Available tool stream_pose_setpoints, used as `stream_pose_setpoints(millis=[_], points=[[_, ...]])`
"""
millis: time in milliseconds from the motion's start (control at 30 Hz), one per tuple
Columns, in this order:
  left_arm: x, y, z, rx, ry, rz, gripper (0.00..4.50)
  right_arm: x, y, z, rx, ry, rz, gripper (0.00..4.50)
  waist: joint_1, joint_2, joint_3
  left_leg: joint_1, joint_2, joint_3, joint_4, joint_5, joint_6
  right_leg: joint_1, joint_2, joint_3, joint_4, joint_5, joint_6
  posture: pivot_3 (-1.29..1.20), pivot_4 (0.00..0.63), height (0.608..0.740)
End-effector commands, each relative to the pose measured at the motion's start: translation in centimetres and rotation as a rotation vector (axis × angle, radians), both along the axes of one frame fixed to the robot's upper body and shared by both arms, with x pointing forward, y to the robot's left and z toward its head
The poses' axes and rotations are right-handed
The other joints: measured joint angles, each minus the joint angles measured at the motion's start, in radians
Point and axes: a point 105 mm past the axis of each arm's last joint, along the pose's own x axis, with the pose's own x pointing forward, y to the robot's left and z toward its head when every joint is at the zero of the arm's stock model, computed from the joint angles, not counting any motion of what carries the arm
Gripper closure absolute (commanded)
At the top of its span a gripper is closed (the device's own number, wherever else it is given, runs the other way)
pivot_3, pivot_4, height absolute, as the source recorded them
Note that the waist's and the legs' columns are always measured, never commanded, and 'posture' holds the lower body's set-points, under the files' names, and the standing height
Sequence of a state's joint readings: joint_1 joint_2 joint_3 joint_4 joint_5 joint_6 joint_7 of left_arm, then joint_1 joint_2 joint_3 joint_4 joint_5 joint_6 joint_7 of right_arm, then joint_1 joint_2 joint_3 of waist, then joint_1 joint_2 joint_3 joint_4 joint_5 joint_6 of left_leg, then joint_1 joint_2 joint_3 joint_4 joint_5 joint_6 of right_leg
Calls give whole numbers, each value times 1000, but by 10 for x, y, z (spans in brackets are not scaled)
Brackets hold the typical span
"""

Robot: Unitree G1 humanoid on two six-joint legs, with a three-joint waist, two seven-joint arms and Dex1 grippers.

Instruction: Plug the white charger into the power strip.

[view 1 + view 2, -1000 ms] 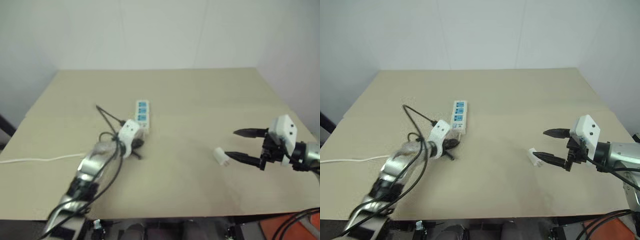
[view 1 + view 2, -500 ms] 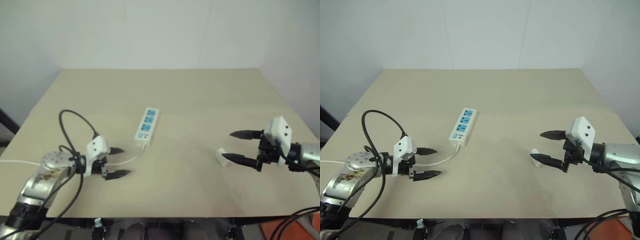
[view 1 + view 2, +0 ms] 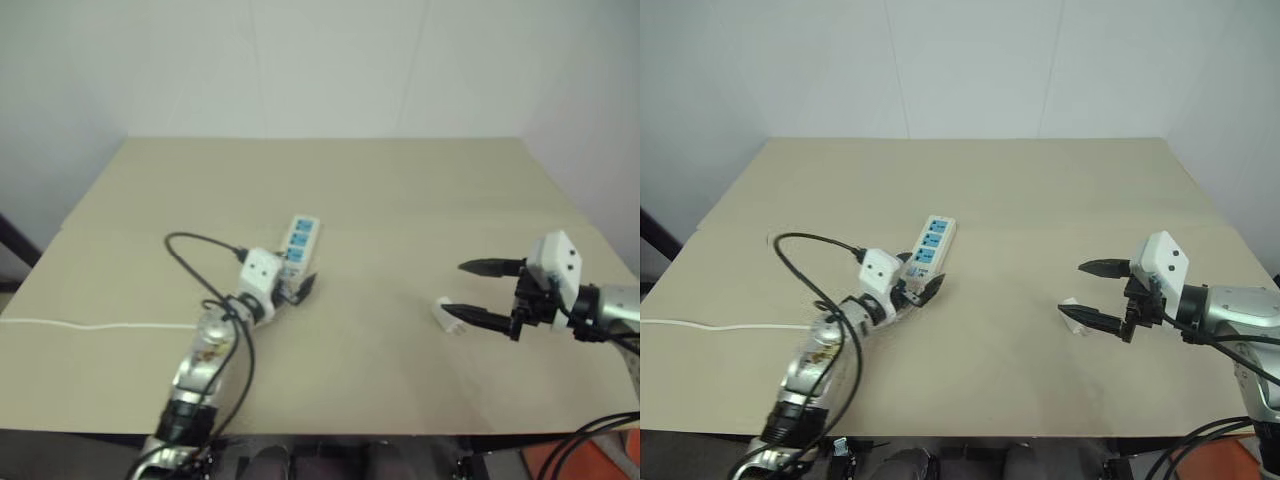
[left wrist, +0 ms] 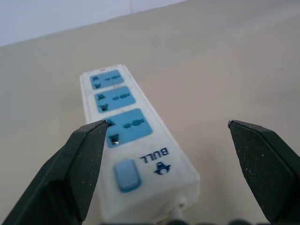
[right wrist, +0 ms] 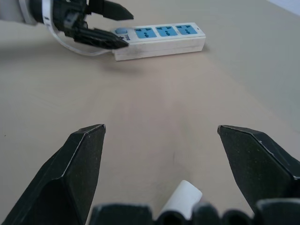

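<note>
My left gripper is going to grab the power strip by its switch end (image 4: 147, 178) next, to hold the power strip steady for the charger.
The power strip (image 3: 298, 243) lies flat near the table's middle, showing three blue sockets and a blue switch (image 4: 126, 174) at its near end. My left gripper (image 3: 297, 280) is open at that switch end. In the left wrist view the strip (image 4: 123, 126) sits between the fingers, close to one finger (image 4: 79, 164); I cannot tell if they touch. The white charger (image 3: 446, 316) lies on the table at the right. My right gripper (image 3: 455, 288) hovers open just over it, holding nothing. In the right wrist view the charger (image 5: 183, 199) lies low between the fingers.
The strip's white cord (image 3: 100, 324) runs left across the table to its left edge. A black cable (image 3: 195, 250) loops above my left arm. The tan table (image 3: 400, 190) ends at a white wall behind.
My left gripper went from shut to open, swung out to the left, then came back to the strip's switch end. The strip now lies slightly turned. The right arm held still.
</note>
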State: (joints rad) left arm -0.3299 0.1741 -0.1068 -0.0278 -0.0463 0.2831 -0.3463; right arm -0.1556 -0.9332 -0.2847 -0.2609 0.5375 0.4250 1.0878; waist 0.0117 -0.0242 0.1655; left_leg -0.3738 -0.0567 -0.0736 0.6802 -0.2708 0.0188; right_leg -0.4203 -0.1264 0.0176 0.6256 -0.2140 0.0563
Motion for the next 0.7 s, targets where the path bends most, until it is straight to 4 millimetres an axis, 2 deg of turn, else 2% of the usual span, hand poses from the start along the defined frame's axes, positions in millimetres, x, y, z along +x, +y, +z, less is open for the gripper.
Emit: stream_pose_setpoints(millis=[33,233,500,633,700], points=[[11,-1,11,-10,-55,104,18,-3,4,15,19,-55,10,0,0,0,0,0,0,0,0,0,0,0,0,0,0,0,0,0,150,740],[23,-1,6,-45,-38,239,18,-4,5,16,22,-55,11,0,1,0,0,0,0,0,0,0,0,0,0,0,0,0,0,0,150,740],[23,-6,-30,-40,146,317,18,-5,8,19,20,-57,21,0,2,-1,0,0,0,0,0,0,0,1,0,0,0,0,0,0,150,740],[27,-9,-40,-32,198,323,18,-5,9,21,18,-61,26,0,3,0,0,3,0,0,0,0,0,5,0,-1,0,0,0,0,150,740],[31,-7,-48,-30,245,368,399,-5,10,23,17,-66,31,0,5,0,0,6,-1,0,0,0,0,10,0,-2,-1,0,1,0,150,740]])
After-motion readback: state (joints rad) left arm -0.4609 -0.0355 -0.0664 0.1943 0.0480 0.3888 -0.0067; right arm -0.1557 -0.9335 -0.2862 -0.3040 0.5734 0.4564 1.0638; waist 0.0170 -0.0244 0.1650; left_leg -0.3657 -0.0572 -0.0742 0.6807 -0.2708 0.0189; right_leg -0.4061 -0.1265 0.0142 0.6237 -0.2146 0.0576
